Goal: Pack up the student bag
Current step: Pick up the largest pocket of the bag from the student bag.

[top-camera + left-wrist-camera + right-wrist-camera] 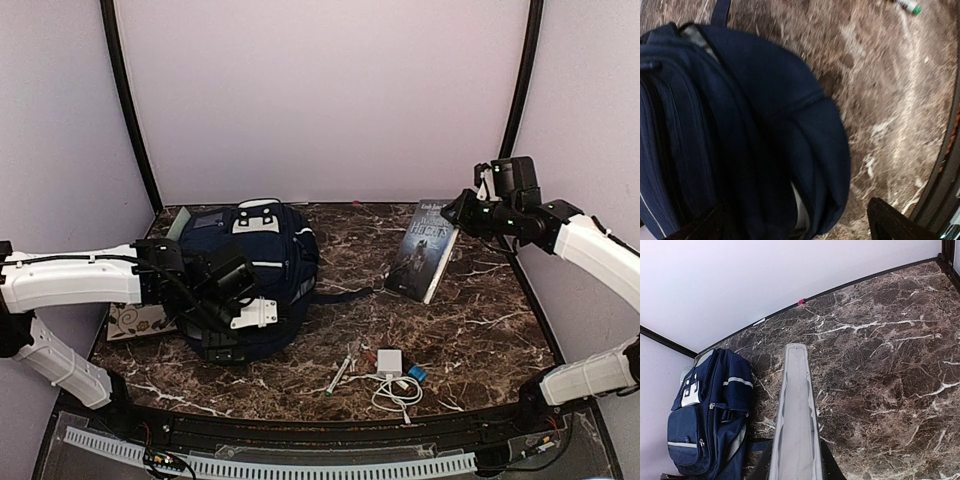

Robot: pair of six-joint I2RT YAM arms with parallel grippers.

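My left gripper should move about 7 cm to the left and about 6 cm outward before it closes on the upper flap of the bag, because one of its fingers hangs over the marble in the left wrist view.
The navy student bag (255,270) lies on the marble table at the left, white patches at its far end. It fills the left half of the left wrist view (740,125), where a slit of grey lining shows. My left gripper (232,298) hovers over the bag's near end, open, its fingers (890,222) wide apart either side of a fabric fold. My right gripper (462,210) is shut on the top edge of a dark-covered book (424,250), which is held tilted in the air above the table right of the bag. The right wrist view shows the book's page edge (797,405) between the fingers.
A pen (340,375), a white charger with coiled cable (392,368) and a small blue item (416,373) lie near the front centre. A patterned notebook (135,320) lies under the left arm. A flat grey-green item (183,222) sticks out behind the bag.
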